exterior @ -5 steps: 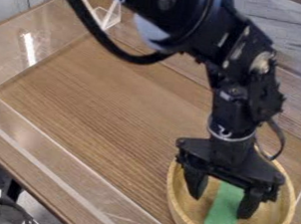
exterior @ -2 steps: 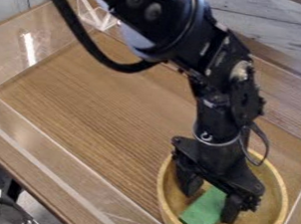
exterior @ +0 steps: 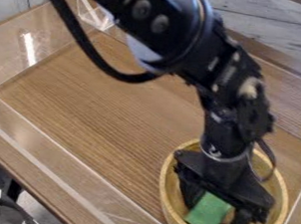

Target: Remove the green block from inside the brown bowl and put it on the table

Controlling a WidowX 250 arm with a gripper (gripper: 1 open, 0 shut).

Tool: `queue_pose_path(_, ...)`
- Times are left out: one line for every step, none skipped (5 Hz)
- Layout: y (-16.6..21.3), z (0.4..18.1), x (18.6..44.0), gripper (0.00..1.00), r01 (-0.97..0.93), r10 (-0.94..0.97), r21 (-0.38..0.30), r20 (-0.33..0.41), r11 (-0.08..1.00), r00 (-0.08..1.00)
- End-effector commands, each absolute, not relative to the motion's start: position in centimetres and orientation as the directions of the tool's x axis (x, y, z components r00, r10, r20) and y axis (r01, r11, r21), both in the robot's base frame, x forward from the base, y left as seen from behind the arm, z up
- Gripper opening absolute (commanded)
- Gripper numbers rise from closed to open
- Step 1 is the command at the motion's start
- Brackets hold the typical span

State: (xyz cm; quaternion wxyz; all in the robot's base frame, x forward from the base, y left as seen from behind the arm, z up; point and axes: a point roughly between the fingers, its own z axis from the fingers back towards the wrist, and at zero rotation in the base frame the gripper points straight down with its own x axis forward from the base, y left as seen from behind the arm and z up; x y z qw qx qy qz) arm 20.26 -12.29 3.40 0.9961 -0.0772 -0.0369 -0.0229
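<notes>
Next, the gripper grabs the green block by its upper end (exterior: 217, 202) and takes it out of the brown bowl (exterior: 177, 209).
The green block (exterior: 211, 212) lies flat inside the brown bowl (exterior: 177, 209) at the bottom right of the camera view. My black gripper (exterior: 214, 203) points straight down into the bowl, open, with one finger (exterior: 186, 184) left of the block and the other at its right. The block's upper end is hidden under the gripper. I cannot tell whether the fingers touch it. The wood-grain table (exterior: 100, 109) spreads out to the left of the bowl.
Low clear plastic walls (exterior: 30, 142) edge the table along the left and front. The black arm (exterior: 174, 36) reaches in from the top of the view down to the bowl.
The gripper has sunk deeper into the bowl and rolled a little, and the block has shifted from upright in the view to slanted between the fingers.
</notes>
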Motion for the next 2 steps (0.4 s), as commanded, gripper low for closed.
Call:
queue_pose_path(-12.54,4.65,21.22,1.00,0.109,-0.091,-0.164,0.111,0.981,0.990)
queue_pose_path(-12.42,4.97,21.59,1.00,0.160,-0.142,-0.160,0.118,0.974,0.983)
